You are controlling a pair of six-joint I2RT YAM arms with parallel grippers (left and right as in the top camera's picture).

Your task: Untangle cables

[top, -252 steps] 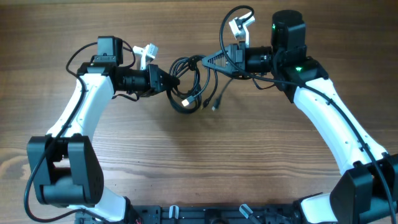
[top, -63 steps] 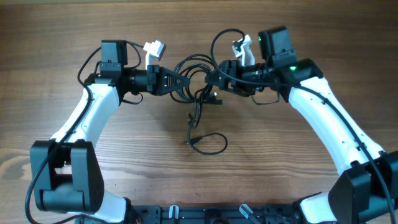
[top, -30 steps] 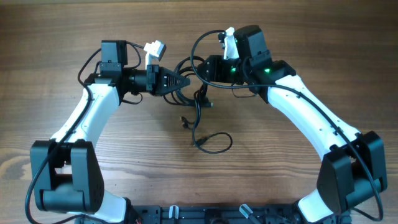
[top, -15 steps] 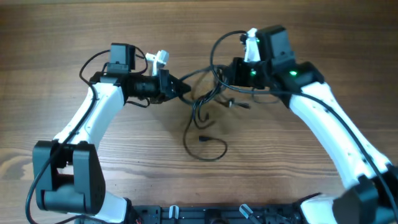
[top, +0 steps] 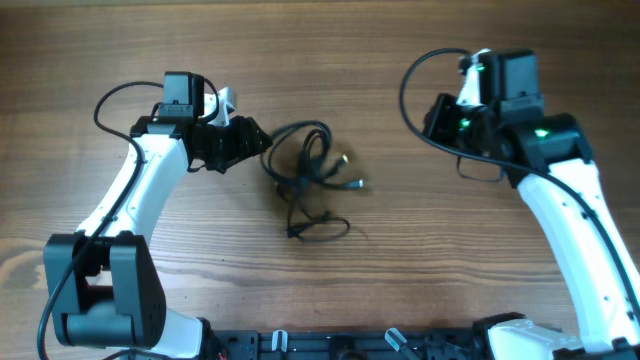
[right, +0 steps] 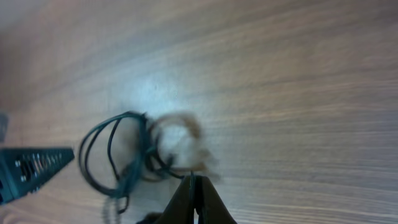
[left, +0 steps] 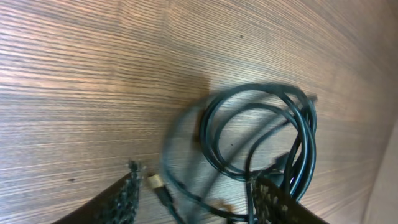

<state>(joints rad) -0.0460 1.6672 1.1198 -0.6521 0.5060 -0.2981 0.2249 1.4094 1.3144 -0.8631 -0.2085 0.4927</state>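
Next, my left gripper reaches the tangle and grabs its bundled loops, so that my right gripper can then pull a loop of cable out of the tangle.
The cables (top: 305,172) lie as a small black tangle on the wooden table, with a loop at the top and a loose curl (top: 318,230) trailing toward the front. Plug ends (top: 352,184) stick out on the right. My left gripper (top: 262,143) is open just left of the tangle. In the left wrist view the cable loops (left: 261,134) and a small plug (left: 153,181) show blurred between and beyond the left gripper (left: 199,202); nothing looks pinched. My right gripper (top: 430,118) is shut and empty, well right of the tangle. From the right wrist, the right gripper (right: 193,182) sees the cables (right: 121,155) far off.
The right arm's own thick wire (top: 412,90) loops up beside its wrist, and the left arm's wire (top: 112,100) arcs at far left. Both arm bases (top: 100,290) stand near the front edge. Bare wood (top: 450,230) lies between the tangle and the right arm.
My left gripper has opened and let go of the cables. The right arm pulled back to the right, jaws shut. The tangle has dropped onto the table.
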